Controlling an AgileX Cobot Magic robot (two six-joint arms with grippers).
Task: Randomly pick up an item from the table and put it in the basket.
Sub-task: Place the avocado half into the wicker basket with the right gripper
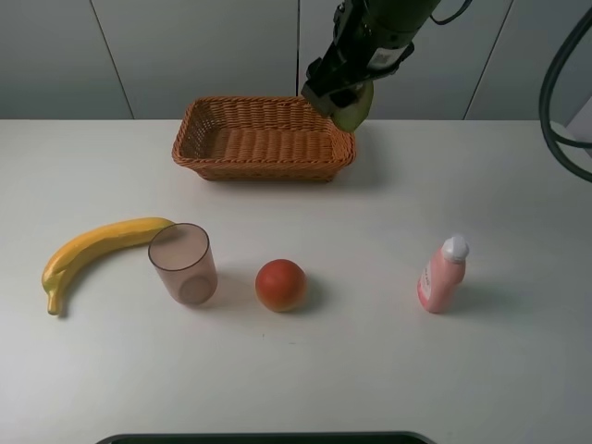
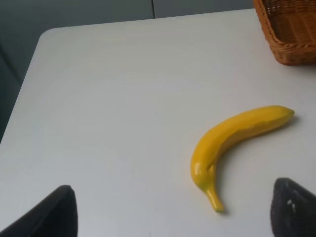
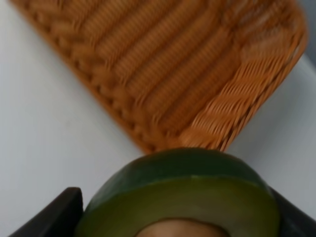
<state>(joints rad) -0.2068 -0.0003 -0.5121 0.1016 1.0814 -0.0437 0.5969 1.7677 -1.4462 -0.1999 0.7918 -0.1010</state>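
Note:
The halved avocado hangs high by the basket's end rim; my right gripper will move it inward, lower it, then open.
My right gripper [image 1: 344, 102] is shut on the halved avocado [image 1: 354, 109] and holds it in the air above the right end of the brown wicker basket [image 1: 222, 139] at the back of the white table [image 1: 370, 370]. In the right wrist view the avocado [image 3: 187, 187] shows dark green skin and pale flesh between the two fingers, with the basket [image 3: 197, 64] below it. My left gripper [image 2: 170, 212] is open and empty above the table's left part; it does not show in the exterior high view.
A yellow banana [image 1: 97, 248] [image 2: 232, 143] lies at the left. A translucent brown cup [image 1: 183, 264] stands beside it. A round red-orange fruit [image 1: 280, 285] sits in the middle. A pink bottle with a white cap [image 1: 441, 275] stands at the right.

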